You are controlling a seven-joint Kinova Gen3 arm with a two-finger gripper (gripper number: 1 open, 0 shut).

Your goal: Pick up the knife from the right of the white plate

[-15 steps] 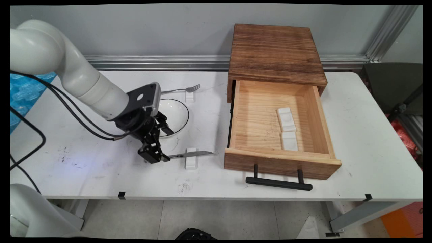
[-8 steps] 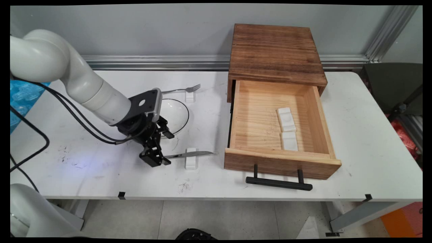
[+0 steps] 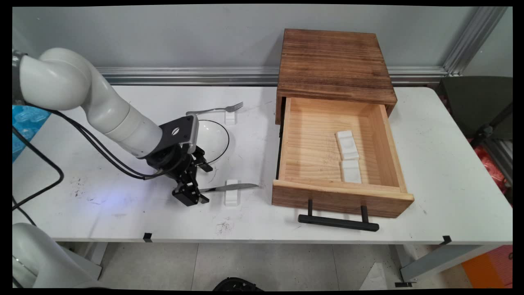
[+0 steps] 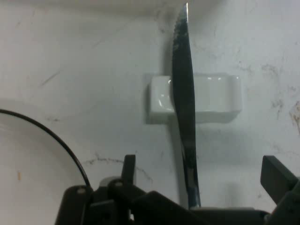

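Observation:
The gripper will grab the knife by its handle (image 4: 192, 187) next, so the metal knife's blade (image 4: 183, 79) stays free to lie in the open drawer.
A table knife (image 3: 231, 187) lies on the white table, its blade propped on a small white rest (image 3: 231, 197). My gripper (image 3: 197, 184) is low at the knife's handle end, open, with one finger on each side of the handle. In the hand view the knife (image 4: 183, 108) runs straight up from between the fingers (image 4: 127, 167), across the white rest (image 4: 213, 97), and neither finger touches it. The handle is hidden under the gripper's linkage. A white plate with a dark rim (image 3: 213, 139) sits just behind the gripper, and its rim (image 4: 56, 138) shows at the hand view's left.
A fork (image 3: 221, 109) rests on a second white rest (image 3: 230, 118) behind the plate. To the right stands a wooden drawer box (image 3: 333, 61) with its drawer (image 3: 311, 143) pulled open; two white rests (image 3: 348, 155) lie inside. Its black handle (image 3: 337, 222) juts toward the table's front edge.
The gripper has moved a little straight down, closing in on the knife's handle. The knife and the other things have not moved.

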